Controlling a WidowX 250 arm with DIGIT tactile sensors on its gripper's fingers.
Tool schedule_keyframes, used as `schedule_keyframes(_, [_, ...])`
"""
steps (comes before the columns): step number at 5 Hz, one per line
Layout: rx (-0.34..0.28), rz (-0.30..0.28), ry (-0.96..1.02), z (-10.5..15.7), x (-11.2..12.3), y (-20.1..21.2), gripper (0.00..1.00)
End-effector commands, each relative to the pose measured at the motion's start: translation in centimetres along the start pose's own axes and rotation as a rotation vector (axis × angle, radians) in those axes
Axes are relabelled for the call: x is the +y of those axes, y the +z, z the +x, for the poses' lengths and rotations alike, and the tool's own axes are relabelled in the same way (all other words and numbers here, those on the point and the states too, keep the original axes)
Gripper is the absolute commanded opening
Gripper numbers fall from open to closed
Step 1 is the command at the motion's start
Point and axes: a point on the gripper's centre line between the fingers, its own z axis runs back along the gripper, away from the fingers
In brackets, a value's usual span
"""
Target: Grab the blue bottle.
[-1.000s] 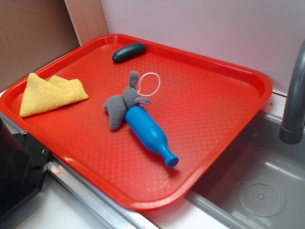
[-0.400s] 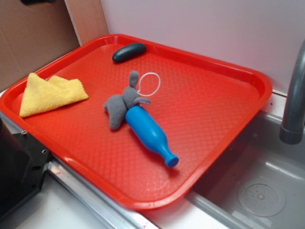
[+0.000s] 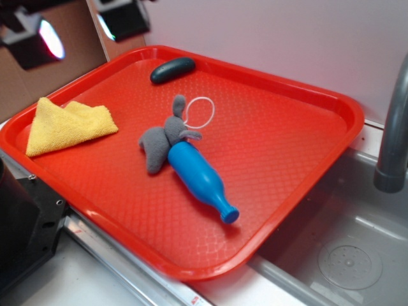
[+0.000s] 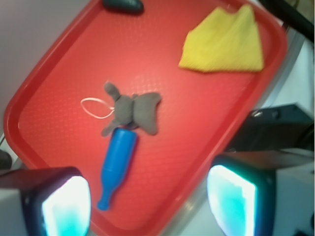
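Observation:
My gripper grabs the blue bottle around its thick body point(image 3: 197, 174) next. The blue bottle lies long on its side and tapers to a thin neck point(image 3: 222, 206).
The blue bottle point(image 3: 197, 178) lies on its side near the middle of the red tray point(image 3: 349, 109), its mouth toward the tray's front edge. Its base touches a grey plush point(image 3: 159, 141). In the wrist view the blue bottle point(image 4: 118, 160) lies between and far below my fingers, closer to the left one. My gripper point(image 3: 76, 29) hangs open and empty at the top left of the exterior view, high above the tray. In the wrist view the gripper point(image 4: 150, 206) shows both pads wide apart.
A yellow cloth point(image 3: 67, 124) lies at the tray's left. A dark green oblong object point(image 3: 172, 70) sits by the back rim. A white loop point(image 3: 201, 111) lies behind the plush. A grey sink point(image 3: 344, 245) and faucet point(image 3: 392, 140) are on the right.
My gripper's fingers have come into the exterior view at the top left. The bottle, plush and cloth have not moved.

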Motion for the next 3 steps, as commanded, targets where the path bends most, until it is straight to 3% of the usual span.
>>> schedule_keyframes(1, [-0.089, 0.001, 0.138, -1.2, -3.0, -5.4, 1.0])
schedule_keyframes(3, [-0.064, 0.058, 0.112, -2.9, -3.8, -11.2, 1.0])
